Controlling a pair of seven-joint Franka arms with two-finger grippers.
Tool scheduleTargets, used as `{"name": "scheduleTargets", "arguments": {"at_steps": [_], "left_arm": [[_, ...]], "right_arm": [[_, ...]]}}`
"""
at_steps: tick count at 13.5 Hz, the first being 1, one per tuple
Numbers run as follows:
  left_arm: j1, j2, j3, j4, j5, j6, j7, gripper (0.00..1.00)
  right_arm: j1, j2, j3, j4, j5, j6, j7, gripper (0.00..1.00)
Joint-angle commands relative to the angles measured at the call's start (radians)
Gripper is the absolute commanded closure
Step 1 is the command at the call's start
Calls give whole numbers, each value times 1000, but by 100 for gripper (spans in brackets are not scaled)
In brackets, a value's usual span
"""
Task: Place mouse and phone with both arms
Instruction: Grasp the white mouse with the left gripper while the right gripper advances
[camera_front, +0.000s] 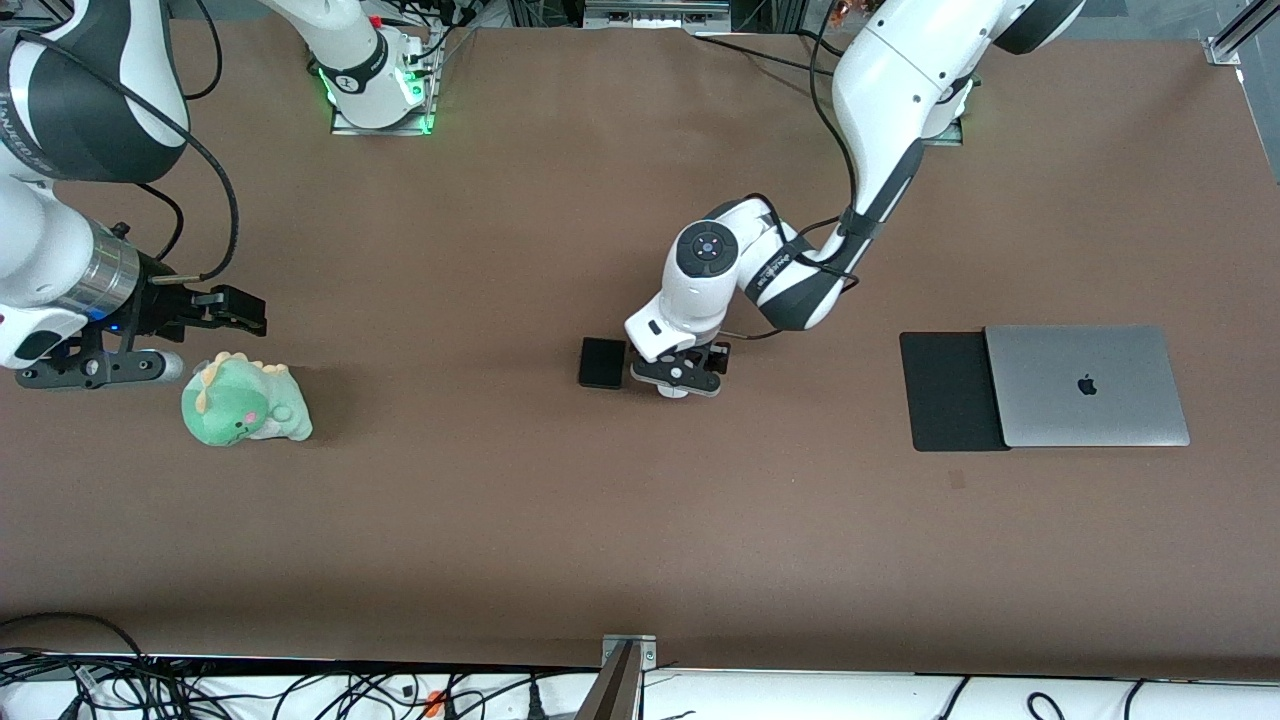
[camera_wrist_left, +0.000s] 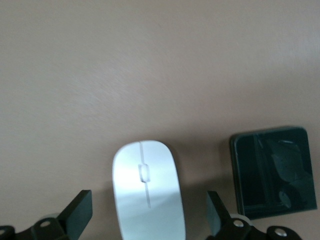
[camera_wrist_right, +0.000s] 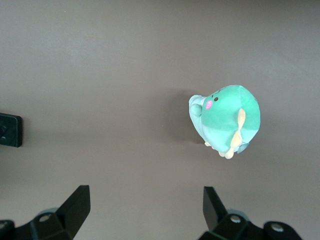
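My left gripper should go lower before it closes on the white mouse. Its fingers are above the mouse's sides in the left wrist view, so they would miss if they closed now.
The white mouse (camera_wrist_left: 147, 190) lies on the brown table between the spread fingers of my left gripper (camera_wrist_left: 148, 200), with a gap on each side. In the front view the left gripper (camera_front: 682, 378) is low over the table's middle and hides the mouse. The black phone (camera_front: 602, 362) lies flat right beside it, toward the right arm's end, and also shows in the left wrist view (camera_wrist_left: 272, 172). My right gripper (camera_front: 242, 310) is open and empty above the table near the right arm's end, and shows in its wrist view (camera_wrist_right: 145, 197) with a green plush dinosaur ahead of its fingers.
A green plush dinosaur (camera_front: 245, 400) lies just below the right gripper in the front view and shows in the right wrist view (camera_wrist_right: 227, 120). A thin black mat (camera_front: 945, 390) and a closed silver laptop (camera_front: 1085, 385) lie at the left arm's end.
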Motion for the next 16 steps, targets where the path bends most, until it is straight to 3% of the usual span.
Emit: {"name": "scheduleTargets", "arguments": {"at_steps": [1, 5, 6, 7, 8, 12, 16], "left_arm": [[-26, 41, 27, 22, 32, 12, -25, 0], [-26, 57, 35, 20, 33, 47, -51, 0], [-26, 55, 35, 20, 38, 47, -53, 17], [-26, 55, 35, 20, 38, 46, -53, 44], [-26, 55, 35, 20, 39, 47, -53, 63], [-18, 38, 34, 20, 38, 33, -50, 81], [49, -59, 32, 34, 27, -132, -44, 86]], "right_arm": [[-1, -6, 2, -3, 3, -10, 5, 0], [4, 0, 2, -3, 13, -9, 12, 0], [5, 0, 2, -3, 17, -9, 16, 0], [11, 3, 2, -3, 17, -9, 16, 0], [13, 8, 4, -2, 17, -9, 16, 0], [30, 17, 2, -3, 17, 2, 12, 0], [56, 46, 4, -1, 19, 31, 17, 0]]}}
